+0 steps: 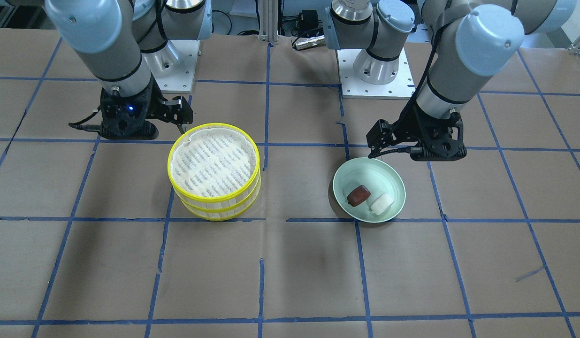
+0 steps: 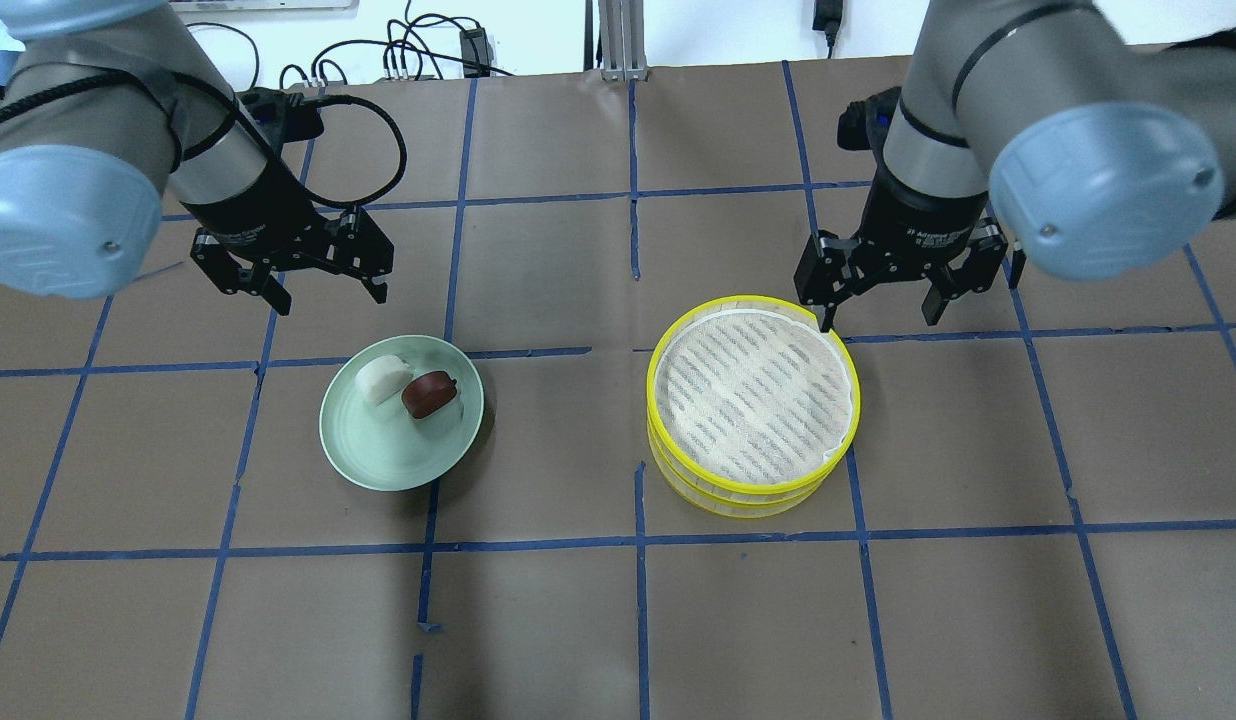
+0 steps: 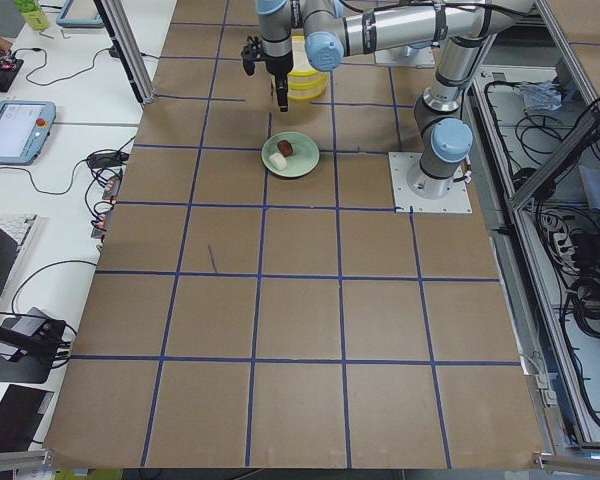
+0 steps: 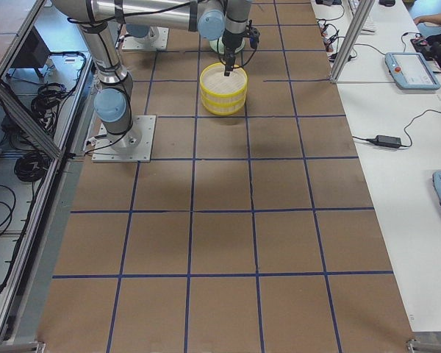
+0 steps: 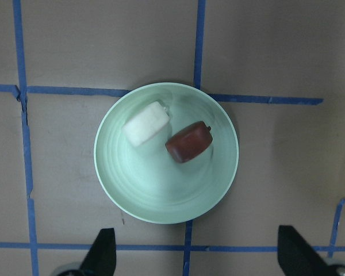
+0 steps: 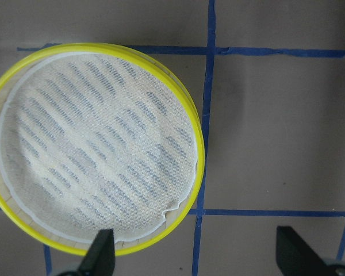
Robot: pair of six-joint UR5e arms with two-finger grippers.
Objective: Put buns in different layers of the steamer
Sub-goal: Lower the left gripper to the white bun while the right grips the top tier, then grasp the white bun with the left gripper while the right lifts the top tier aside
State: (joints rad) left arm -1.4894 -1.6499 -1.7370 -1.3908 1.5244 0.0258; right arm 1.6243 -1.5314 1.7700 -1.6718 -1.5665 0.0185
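The round top tray is far wider than my open fingertips, so my right gripper should grab the tray by its thin yellow rim (image 1: 178, 141) (image 6: 198, 167) next.
The reddish-brown bun (image 2: 428, 393) and the white bun (image 2: 381, 380) lie side by side in a pale green dish (image 2: 378, 460). They also show in the left wrist view, brown (image 5: 188, 142) and white (image 5: 146, 124). The two steamer layers are stacked, the top tray (image 2: 753, 395) on the lower tray (image 2: 748, 508), and the top liner (image 6: 92, 149) is bare. My left gripper (image 2: 328, 295) hovers open and empty above the dish's far side. My right gripper (image 2: 878, 315) hovers open and empty over the stack's far right rim.
Brown table covering with a blue tape grid (image 2: 638, 540). The dish (image 1: 393, 178) and the steamer stack (image 1: 214, 169) stand about one grid square apart. The arm bases (image 1: 379, 70) are at the robot's side of the table.
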